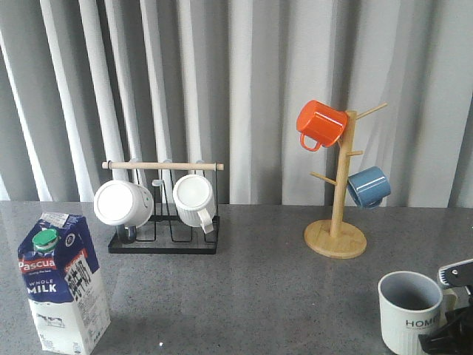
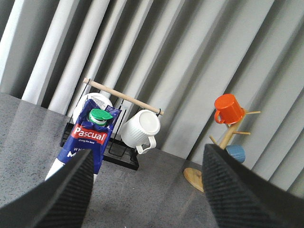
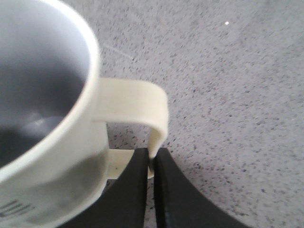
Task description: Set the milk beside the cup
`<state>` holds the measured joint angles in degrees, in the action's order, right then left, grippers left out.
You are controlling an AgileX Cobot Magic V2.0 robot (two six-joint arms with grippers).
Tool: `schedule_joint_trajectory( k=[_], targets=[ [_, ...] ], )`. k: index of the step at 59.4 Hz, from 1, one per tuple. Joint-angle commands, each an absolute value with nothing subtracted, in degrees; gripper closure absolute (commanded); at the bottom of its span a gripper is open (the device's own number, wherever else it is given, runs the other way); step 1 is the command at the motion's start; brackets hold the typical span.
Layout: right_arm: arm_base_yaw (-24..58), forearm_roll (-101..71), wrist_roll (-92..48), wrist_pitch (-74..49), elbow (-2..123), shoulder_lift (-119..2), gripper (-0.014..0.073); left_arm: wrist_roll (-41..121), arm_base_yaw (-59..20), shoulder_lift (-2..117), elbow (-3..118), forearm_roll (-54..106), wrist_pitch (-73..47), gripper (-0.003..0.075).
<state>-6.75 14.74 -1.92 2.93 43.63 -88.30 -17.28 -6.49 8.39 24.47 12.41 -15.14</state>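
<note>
I need to keep holding the cup with my right gripper and move it about 16 cm across, toward the milk carton, before letting go, as the cup's base [image 1: 405, 347] is still short of the open tabletop at the centre in the front view.
The milk [image 1: 63, 285], a blue and white "Pascual" carton with a green cap, stands upright at the table's front left. It also shows in the left wrist view [image 2: 88, 140], just beyond my left gripper [image 2: 147, 190], which is wide open and empty. The cup [image 1: 410, 310], a pale ribbed mug with "HOME" lettering and a grey inside, stands at the front right. My right gripper [image 3: 153, 159] is shut on the cup's handle [image 3: 137, 102]; in the front view only part of the right gripper [image 1: 451, 334] shows at the cup's right. The left gripper is out of the front view.
A black rack [image 1: 164, 240] with a wooden bar holds two plain white mugs [image 1: 194, 200] at the back left. A wooden mug tree [image 1: 336, 237] with an orange mug [image 1: 320, 124] and a blue mug [image 1: 368, 186] stands at the back right. Grey curtains hang behind.
</note>
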Motion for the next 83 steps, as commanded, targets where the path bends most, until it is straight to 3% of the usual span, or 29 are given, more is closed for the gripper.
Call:
schedule_joint_trajectory(
  k=[1, 12, 24, 50, 59, 83],
  targets=[
    [-6.0, 15.4, -0.4, 6.7, 45.6, -82.3, 0.0604, -17.1, -6.3, 9.4, 26.2, 12.7, -11.4, 0.0239],
    [3.6, 14.9, 0.5, -0.8, 51.1, -77.3, 0.0604, -17.1, -6.3, 9.4, 26.2, 12.7, -12.0, 0.0239],
    [14.4, 14.3, 3.6, -3.2, 55.3, -80.6, 0.0604, -17.1, -6.3, 9.4, 26.2, 12.7, -14.2, 0.0239],
    [17.1, 13.1, 5.6, -5.0, 55.4, -91.7, 0.0578, -17.1, -6.3, 9.4, 26.2, 12.8, -14.7, 0.0239],
    [17.1, 13.0, 5.2, -5.9, 55.4, -91.7, 0.0502, -17.2, -6.3, 9.4, 26.2, 12.8, -15.2, 0.0239],
    [17.1, 13.0, 5.2, -12.2, 55.4, -88.9, 0.0167, -17.2, -6.3, 9.4, 26.2, 12.8, -16.5, 0.0239]
  ],
)
